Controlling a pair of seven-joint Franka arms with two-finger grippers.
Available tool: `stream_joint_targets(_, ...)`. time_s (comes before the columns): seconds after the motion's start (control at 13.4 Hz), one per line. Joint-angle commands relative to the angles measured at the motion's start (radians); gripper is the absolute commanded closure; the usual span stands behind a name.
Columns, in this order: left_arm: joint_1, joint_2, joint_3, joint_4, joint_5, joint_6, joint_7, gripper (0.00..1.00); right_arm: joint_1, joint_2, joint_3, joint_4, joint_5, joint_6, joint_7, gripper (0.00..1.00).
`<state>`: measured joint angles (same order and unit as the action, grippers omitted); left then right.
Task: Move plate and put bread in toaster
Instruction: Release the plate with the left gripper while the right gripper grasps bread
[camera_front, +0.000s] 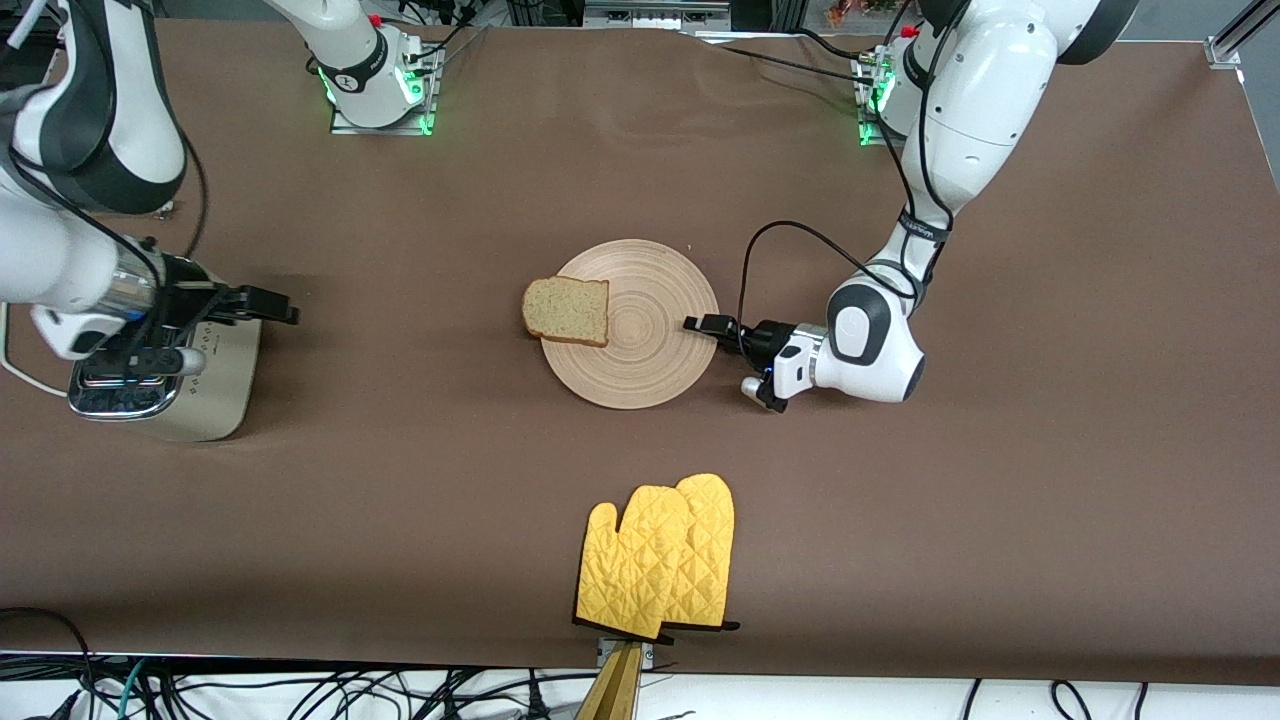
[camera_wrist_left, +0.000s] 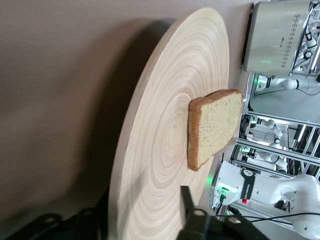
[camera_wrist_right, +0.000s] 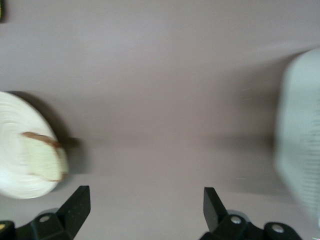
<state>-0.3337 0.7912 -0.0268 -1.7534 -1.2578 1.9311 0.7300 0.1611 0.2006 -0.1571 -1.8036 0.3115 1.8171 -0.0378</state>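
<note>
The right gripper grips the bread (camera_front: 568, 310) by its crust edge overhanging the plate next, to put the bread in the toaster (camera_front: 165, 375).
The plate (camera_front: 650, 330) lies at the table's middle. The bread (camera_front: 568, 310) lies on its rim toward the right arm's end, partly overhanging. My left gripper (camera_front: 700, 325) is at the plate's rim toward the left arm's end. In the left wrist view my left gripper (camera_wrist_left: 145, 210) is partly open at the plate (camera_wrist_left: 165, 135): one finger (camera_wrist_left: 187, 202) lies on top, the other is hidden beneath. The bread (camera_wrist_left: 212, 127) and toaster (camera_wrist_left: 277, 37) show farther off. My right gripper (camera_front: 275, 308) is open and empty above the toaster's (camera_front: 165, 375) edge. The right wrist view shows my right gripper (camera_wrist_right: 145, 195) over bare cloth.
A pair of yellow oven mitts (camera_front: 660, 560) lies near the table's front edge, nearer to the front camera than the plate. The toaster's white cord (camera_front: 10, 360) loops back to its plug on the table. Brown cloth covers the table between toaster and plate.
</note>
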Motion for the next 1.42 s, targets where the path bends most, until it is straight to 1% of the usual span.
stream_joint_targets(0.0, 0.073, -0.093, 0.002, -0.084, -0.017, -0.032, 0.011, 0.0, -0.005, -0.076, 0.068, -0.21, 0.127, 0.164, 0.01, 0.0)
stream_joint_targets(0.07, 0.103, -0.133, 0.002, -0.124, -0.017, -0.032, 0.012, 0.0, -0.005, -0.101, 0.112, -0.305, 0.167, 0.274, 0.01, 0.0)
stream_joint_targets(0.15, 0.139, -0.182, 0.002, -0.17, -0.017, -0.029, 0.009, 0.0, -0.005, -0.115, 0.163, -0.392, 0.234, 0.394, 0.01, 0.0)
stream_joint_targets(0.22, 0.175, -0.231, 0.002, -0.204, -0.015, -0.023, 0.009, 0.0, -0.005, -0.112, 0.229, -0.442, 0.291, 0.483, 0.01, 0.0)
stream_joint_targets(0.3, 0.202, -0.277, 0.002, -0.225, -0.003, -0.021, 0.009, 0.0, -0.005, -0.101, 0.278, -0.48, 0.311, 0.554, 0.01, 0.0)
stream_joint_targets(0.37, 0.225, -0.324, 0.004, -0.238, 0.059, -0.018, 0.008, 0.0, -0.005, -0.074, 0.316, -0.494, 0.322, 0.603, 0.01, 0.0)
stream_joint_targets(0.52, 0.28, -0.433, 0.002, -0.244, 0.281, 0.04, 0.008, 0.0, -0.006, -0.009, 0.372, -0.499, 0.357, 0.661, -0.007, 0.0)
stream_joint_targets(0.6, 0.327, -0.501, 0.002, -0.247, 0.395, 0.073, 0.008, 0.0, -0.006, 0.011, 0.401, -0.496, 0.398, 0.688, -0.007, 0.0)
stream_joint_targets(0.67, 0.358, -0.562, 0.002, -0.248, 0.466, 0.1, 0.006, 0.0, -0.006, 0.032, 0.447, -0.493, 0.464, 0.739, -0.008, 0.0)
stream_joint_targets(0.75, 0.369, -0.598, 0.002, -0.261, 0.474, 0.106, 0.006, 0.0, -0.005, 0.055, 0.494, -0.493, 0.524, 0.813, -0.022, 0.0)
stream_joint_targets(0.82, 0.371, -0.645, 0.004, -0.273, 0.486, 0.105, 0.006, 0.0, -0.005, 0.089, 0.529, -0.491, 0.553, 0.882, -0.042, 0.0)
stream_joint_targets(0.9, 0.371, -0.7, 0.004, -0.293, 0.532, 0.105, 0.005, 0.0, -0.005, 0.12, 0.537, -0.49, 0.558, 0.921, -0.069, 0.0)
stream_joint_targets(0.97, 0.372, -0.748, 0.004, -0.296, 0.62, 0.105, 0.002, 0.0, -0.003, 0.141, 0.541, -0.484, 0.558, 0.938, -0.088, 0.1)
stream_joint_targets(1.05, 0.372, -0.792, 0.004, -0.296, 0.709, 0.105, -0.024, 0.0, 0.006, 0.149, 0.544, -0.482, 0.558, 0.944, -0.099, 0.32)
stream_joint_targets(1.12, 0.372, -0.831, 0.004, -0.296, 0.765, 0.098, -0.074, 0.0, 0.012, 0.152, 0.544, -0.479, 0.56, 0.944, -0.1, 0.64)
stream_joint_targets(1.2, 0.377, -0.871, 0.007, -0.297, 0.822, 0.091, -0.128, 0.0, 0.012, 0.151, 0.542, -0.479, 0.56, 0.943, -0.102, 0.88)
stream_joint_targets(1.27, 0.377, -0.91, 0.022, -0.296, 0.9, 0.063, -0.171, 0.0, 0.014, 0.152, 0.544, -0.476, 0.56, 0.942, -0.102, 1.0)
stream_joint_targets(1.35, 0.375, -0.944, 0.039, -0.291, 0.966, 0.024, -0.204, 0.0, 0.027, 0.155, 0.542, -0.476, 0.56, 0.944, -0.102, 1.0)
